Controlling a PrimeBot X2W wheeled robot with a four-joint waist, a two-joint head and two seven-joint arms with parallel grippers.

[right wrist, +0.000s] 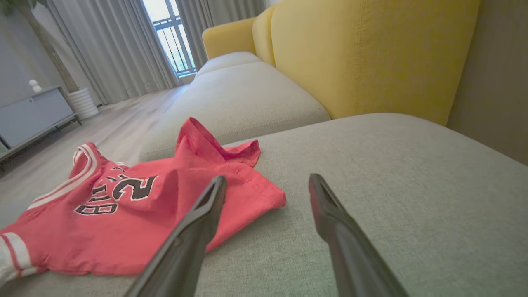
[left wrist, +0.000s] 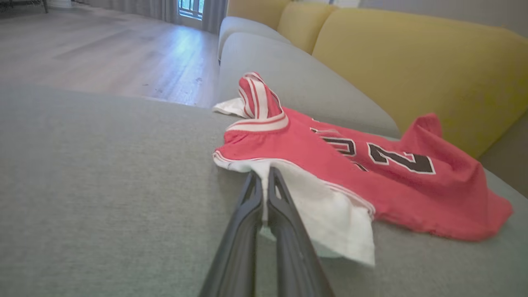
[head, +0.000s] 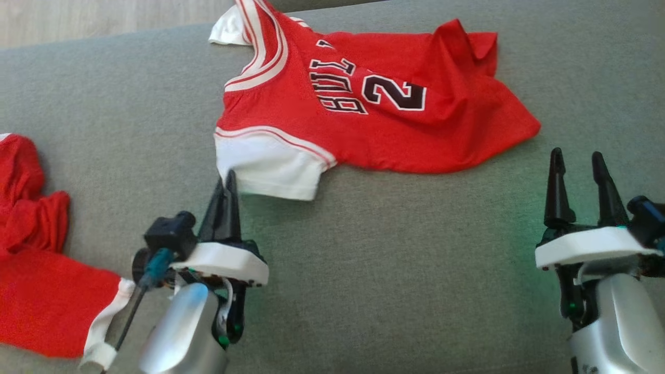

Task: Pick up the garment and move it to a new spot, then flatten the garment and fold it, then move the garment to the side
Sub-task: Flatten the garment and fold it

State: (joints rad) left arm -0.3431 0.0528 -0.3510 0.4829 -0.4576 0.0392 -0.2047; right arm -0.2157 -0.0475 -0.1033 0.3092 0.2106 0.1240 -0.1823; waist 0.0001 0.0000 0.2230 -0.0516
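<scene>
My right gripper pinches the jersey by its hem corner [head: 533, 128] next, where a free edge juts out while the red body [head: 399, 137] lies slack and rumpled.
The garment [head: 363, 124] is a red jersey with white sleeves and black lettering, lying rumpled on the grey sofa seat [head: 389, 259]. My left gripper [head: 228, 179] is shut on the near white sleeve's edge. In the left wrist view the two fingers of the left gripper [left wrist: 264, 175] press together with white cloth of the garment [left wrist: 330, 165] between them. My right gripper [head: 577, 152] stands open over bare cushion, just short of the jersey's hem corner. The right wrist view shows the right gripper [right wrist: 267, 177] with spread fingers beside the garment [right wrist: 123, 214], not touching it.
A second red cloth with white trim [head: 41, 291] lies bunched at the seat's left, next to my left forearm. Yellow back cushions [left wrist: 412, 62] rise behind the jersey. The wooden floor [head: 104, 15] begins past the seat's far edge.
</scene>
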